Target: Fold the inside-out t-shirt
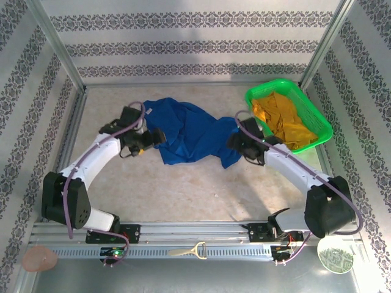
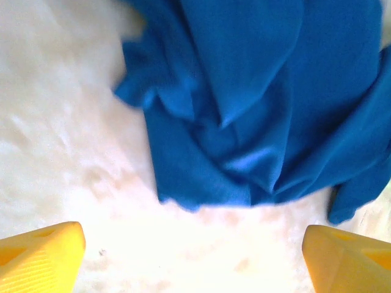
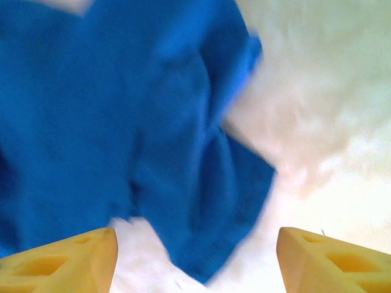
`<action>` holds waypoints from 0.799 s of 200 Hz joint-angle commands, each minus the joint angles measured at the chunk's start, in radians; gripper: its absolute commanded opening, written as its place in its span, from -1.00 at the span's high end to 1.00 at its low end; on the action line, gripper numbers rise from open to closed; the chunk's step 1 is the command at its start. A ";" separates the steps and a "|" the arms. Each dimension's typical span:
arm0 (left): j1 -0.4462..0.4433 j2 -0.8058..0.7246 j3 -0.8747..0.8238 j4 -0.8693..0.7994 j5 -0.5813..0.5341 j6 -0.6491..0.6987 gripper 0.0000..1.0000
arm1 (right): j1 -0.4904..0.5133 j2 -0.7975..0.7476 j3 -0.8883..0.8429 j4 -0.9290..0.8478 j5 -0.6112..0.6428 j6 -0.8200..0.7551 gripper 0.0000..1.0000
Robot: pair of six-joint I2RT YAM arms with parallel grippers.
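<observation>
The t-shirt's body needs to stay free to spread flat for folding, so my right gripper should next grab the t-shirt [image 1: 189, 135] by its loose hemmed corner [image 1: 227, 163].
The inside-out t-shirt [image 1: 189, 135] lies crumpled on the pale table, plain royal blue, stretched from back left to front right. My left gripper [image 1: 160, 135] sits at its left edge. In the left wrist view the yellow fingertips [image 2: 43, 256] stand wide apart over bare table, and the t-shirt [image 2: 256, 110] bunches just beyond them; the gripper [image 2: 194, 259] is open and holds nothing. My right gripper [image 1: 237, 144] is at the shirt's right end. It [image 3: 195, 259] is open too, with a hemmed corner of the t-shirt [image 3: 211, 244] lying loose between the fingers [image 3: 61, 262].
A green basket [image 1: 273, 86] holding a mustard-yellow garment [image 1: 284, 116] stands at the back right, close behind the right arm. Metal frame posts and patterned walls enclose the table. Bare table lies in front of the shirt. Small items rest on the near rail [image 1: 189, 251].
</observation>
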 commanded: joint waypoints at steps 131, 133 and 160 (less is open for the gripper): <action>-0.099 0.291 -0.038 0.375 0.010 -0.153 0.52 | 0.000 0.149 0.020 0.100 -0.124 0.046 1.00; -0.098 0.291 -0.029 0.366 0.007 -0.147 0.60 | -0.003 0.140 0.022 0.098 -0.126 0.045 1.00; -0.058 0.233 0.099 0.230 -0.021 -0.049 1.00 | -0.049 0.010 0.085 0.054 -0.175 0.041 1.00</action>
